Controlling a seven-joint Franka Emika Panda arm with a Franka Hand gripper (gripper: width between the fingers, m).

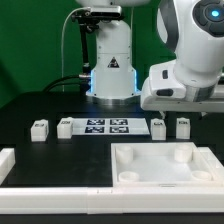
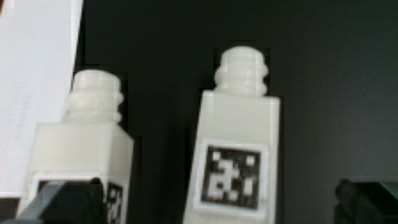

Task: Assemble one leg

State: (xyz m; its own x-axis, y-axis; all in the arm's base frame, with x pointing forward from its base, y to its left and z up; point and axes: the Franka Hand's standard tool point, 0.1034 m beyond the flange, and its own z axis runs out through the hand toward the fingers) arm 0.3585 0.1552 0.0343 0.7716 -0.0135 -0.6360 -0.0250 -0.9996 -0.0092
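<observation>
My gripper needs to grab the white leg by its tagged body [image 1: 183,129] [image 2: 231,172] next, so that the leg's knobbed end stays free to go into a corner socket.
Several small white legs stand on the dark table in the exterior view: two on the exterior view's left [image 1: 39,128] [image 1: 66,126] and two on its right [image 1: 158,127] [image 1: 183,126]. The arm's white hand [image 1: 178,92] hovers just above the right pair; its dark fingers are hard to make out there. In the wrist view my gripper [image 2: 214,205] is open. One tagged leg [image 2: 237,140] stands between the dark fingertips [image 2: 64,200], untouched. A second leg [image 2: 82,140] stands beside it, close to one fingertip.
The marker board [image 1: 107,125] lies between the two pairs of legs. The large white tray-like piece [image 1: 128,175] with round corner sockets lies in front. A white wall piece [image 1: 15,165] runs along the front left. The robot base [image 1: 110,65] stands behind.
</observation>
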